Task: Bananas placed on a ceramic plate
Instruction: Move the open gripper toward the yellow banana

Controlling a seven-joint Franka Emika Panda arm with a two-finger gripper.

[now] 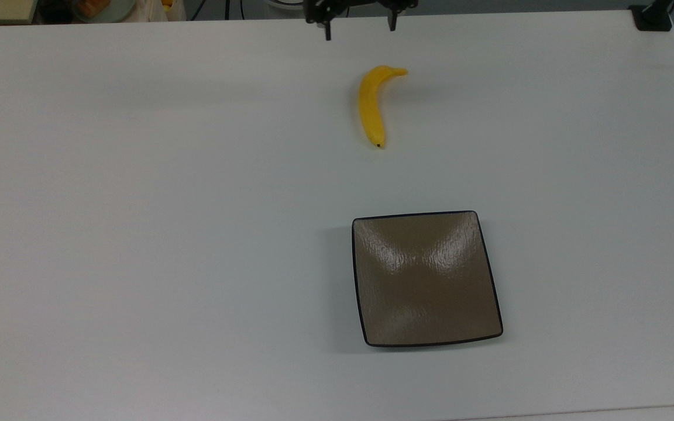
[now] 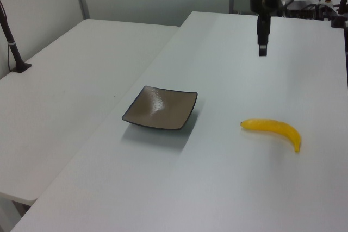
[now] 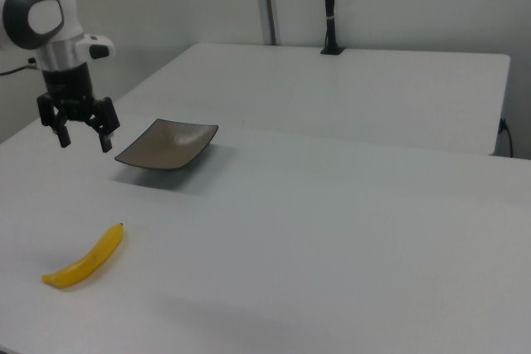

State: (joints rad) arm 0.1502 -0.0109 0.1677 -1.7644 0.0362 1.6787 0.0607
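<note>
My gripper grabs the yellow banana by its curved body (image 2: 274, 126) next, to set it on the ceramic plate (image 2: 160, 108).
The yellow banana (image 1: 370, 105) lies on the white table, its dark tip pointing toward the ceramic plate (image 1: 425, 280). That plate is square, glossy brown with a thin black rim, and holds nothing. My gripper (image 1: 360, 30) hangs open above the table just past the banana's stem end, at the top view's upper edge, with nothing between its fingers. The right view has the gripper (image 3: 85, 143) in the air above and behind the banana (image 3: 85, 259), to the left of the plate (image 3: 166, 145). Seen in the left view, the gripper (image 2: 263, 51) hovers beyond the banana (image 2: 272, 129), and the plate (image 2: 160, 108) sits to the left.
A black clamp and post (image 1: 653, 17) stand at the table's far right corner in the top view. A second white table (image 2: 65, 96) adjoins on the left view's left, with a black post (image 2: 13, 47) on it. Clutter (image 1: 97, 7) lies beyond the table's far edge.
</note>
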